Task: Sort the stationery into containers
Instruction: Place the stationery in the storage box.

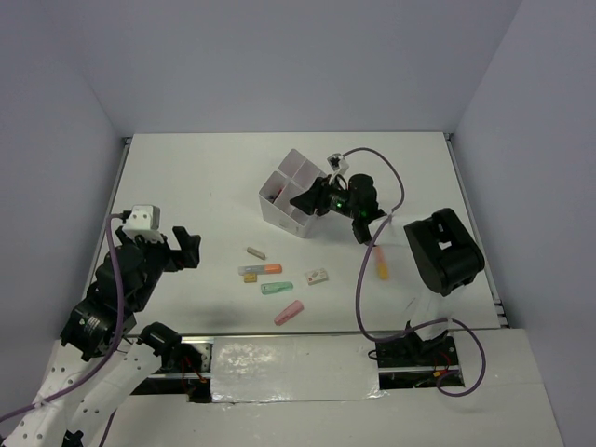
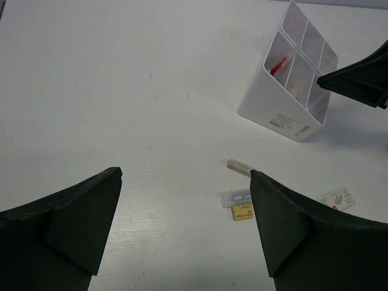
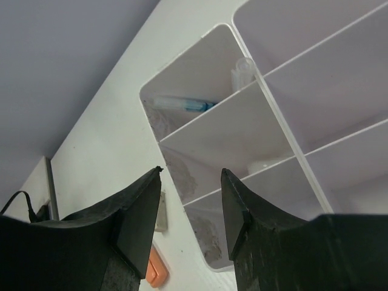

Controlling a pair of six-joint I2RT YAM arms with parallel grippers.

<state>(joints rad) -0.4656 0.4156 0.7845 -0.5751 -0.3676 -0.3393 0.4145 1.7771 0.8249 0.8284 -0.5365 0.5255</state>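
I should next grab the small white box of staples [image 1: 317,276] by its two short ends with my right gripper, so I can carry it into a section of the container.
The white six-compartment container [image 1: 284,207] stands tilted at mid-table. My right gripper [image 1: 298,200] hovers over its near compartments, open [image 3: 191,171] with nothing between the fingers. One compartment holds a blue pen [image 3: 182,104] and a red pen [image 2: 280,64]. On the table in front lie a beige stick [image 1: 256,252], an orange marker [image 1: 264,270], a yellow eraser [image 1: 250,277], a green marker [image 1: 277,288], a pink marker [image 1: 289,313] and a small white box of staples [image 1: 317,276]. My left gripper [image 1: 194,250] hangs open [image 2: 185,174] to their left, holding nothing.
Another orange marker [image 1: 382,263] lies at the right, under the right arm's cable. The right arm's dark body [image 1: 443,250] stands beside it. Walls close the table at the back and both sides.
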